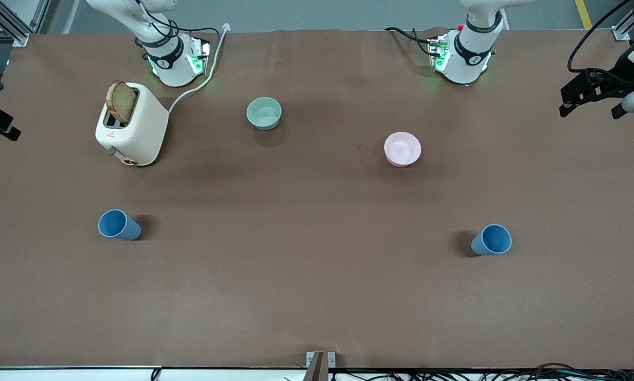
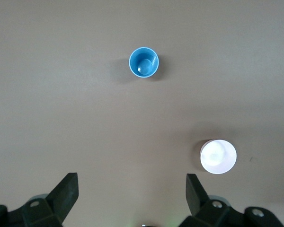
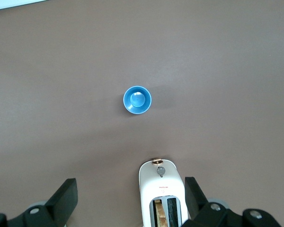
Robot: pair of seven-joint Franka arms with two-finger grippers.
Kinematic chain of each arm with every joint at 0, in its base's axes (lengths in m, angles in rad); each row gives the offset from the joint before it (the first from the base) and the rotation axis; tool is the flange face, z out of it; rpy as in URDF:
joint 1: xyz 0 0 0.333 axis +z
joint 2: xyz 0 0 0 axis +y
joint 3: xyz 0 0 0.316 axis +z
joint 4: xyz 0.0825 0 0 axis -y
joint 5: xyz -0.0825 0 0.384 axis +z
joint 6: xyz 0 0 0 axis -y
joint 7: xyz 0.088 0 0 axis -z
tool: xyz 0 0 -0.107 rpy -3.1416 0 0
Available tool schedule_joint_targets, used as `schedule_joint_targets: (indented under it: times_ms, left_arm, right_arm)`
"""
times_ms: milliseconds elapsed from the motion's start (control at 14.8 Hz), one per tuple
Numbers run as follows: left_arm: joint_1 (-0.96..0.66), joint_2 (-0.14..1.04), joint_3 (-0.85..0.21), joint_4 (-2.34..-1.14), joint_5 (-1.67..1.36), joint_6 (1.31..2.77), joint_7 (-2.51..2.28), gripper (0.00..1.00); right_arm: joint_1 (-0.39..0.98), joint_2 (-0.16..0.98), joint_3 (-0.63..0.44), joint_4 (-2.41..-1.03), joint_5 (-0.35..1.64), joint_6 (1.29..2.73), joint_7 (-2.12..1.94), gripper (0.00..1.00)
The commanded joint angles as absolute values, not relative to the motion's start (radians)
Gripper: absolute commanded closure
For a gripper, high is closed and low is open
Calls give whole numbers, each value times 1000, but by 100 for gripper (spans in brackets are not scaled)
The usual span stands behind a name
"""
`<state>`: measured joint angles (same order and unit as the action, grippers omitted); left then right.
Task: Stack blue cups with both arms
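Observation:
I should stack the blue cups, so I should next use my left gripper to grab the blue cup beside the pink bowl (image 1: 402,148) by its rim (image 1: 491,226).
Two blue cups stand upright on the brown table. One blue cup (image 1: 118,225) is toward the right arm's end and also shows in the right wrist view (image 3: 137,100). The other blue cup (image 1: 491,239) is toward the left arm's end and also shows in the left wrist view (image 2: 144,62). My left gripper (image 2: 131,187) is open and empty, high over the table near the pink bowl. My right gripper (image 3: 130,189) is open and empty, high over the toaster. Both hands are partly in the front view; the arms' bases also show there.
A white toaster (image 1: 132,124) with a bread slice stands near the right arm's base, its cord running to the table edge. A pale green bowl (image 1: 264,112) and a pink bowl (image 1: 402,148) sit farther from the front camera than the cups. Black equipment (image 1: 597,92) overhangs the left arm's end.

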<state>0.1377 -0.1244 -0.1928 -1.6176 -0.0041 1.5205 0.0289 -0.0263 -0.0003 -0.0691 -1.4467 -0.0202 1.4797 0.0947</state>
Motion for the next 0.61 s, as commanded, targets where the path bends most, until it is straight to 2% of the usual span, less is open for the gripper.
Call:
schedule_joint_targets:
  times_ms: [0, 270, 405, 541]
  left_arm:
    - [140, -115, -196, -1592, 0, 1505, 31, 0]
    - [138, -71, -195, -1556, 17, 1511, 43, 0]
    - [143, 24, -195, -1523, 81, 1546, 46, 0]
    - [149, 86, -192, -1543, 117, 1647, 44, 0]
  right_arm:
    - [-29, -5, -66, -1448, -15, 1471, 92, 0]
    - [-28, -3, -64, -1448, -15, 1471, 94, 0]
    - [-28, -3, -64, -1447, -15, 1473, 94, 0]
    - [-32, -2, -64, -1445, -6, 1476, 91, 0]
